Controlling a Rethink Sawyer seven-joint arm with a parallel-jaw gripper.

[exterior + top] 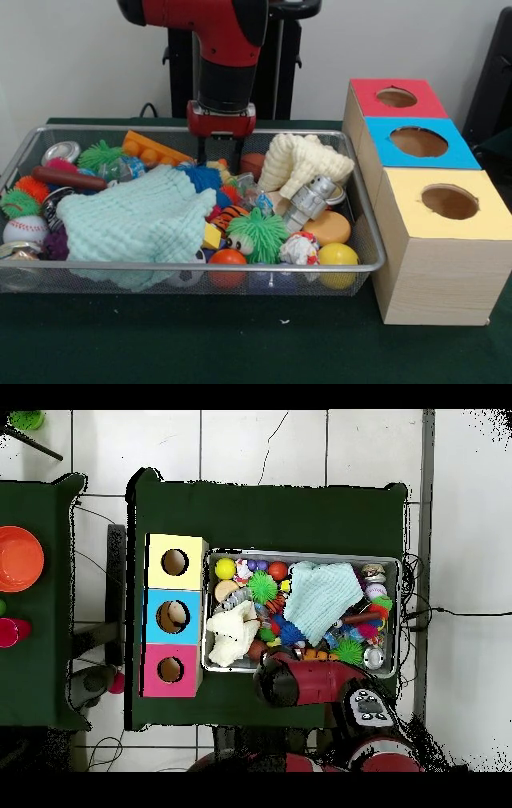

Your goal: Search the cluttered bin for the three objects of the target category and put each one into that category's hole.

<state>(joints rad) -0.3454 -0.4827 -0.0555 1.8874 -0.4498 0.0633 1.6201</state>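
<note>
My gripper grips the blue fuzzy toy by its yellow top [221, 166] next, narrow enough for the fingers, since the blue fuzzy body spreads wide.
The cluttered bin [376, 248] is a wire mesh basket on the green table; it also shows in the overhead view [402, 614]. It holds a mint cloth [132, 220], a cream cloth [300, 164], a silver toy robot [308, 200], a green spiky ball [256, 232], a yellow ball [338, 256], a baseball [24, 230] and an orange brick [152, 148]. My gripper [222, 154] hangs open and empty over the bin's back middle, just above a blue fuzzy toy [204, 178]. In the overhead view the arm [300, 681] hides it.
Three wooden boxes stand right of the bin, with a red-topped hole [396, 97], a blue-topped hole [418, 142] and a yellow-topped hole [450, 202]. In the overhead view an orange bowl [18, 556] sits on a side table at the left.
</note>
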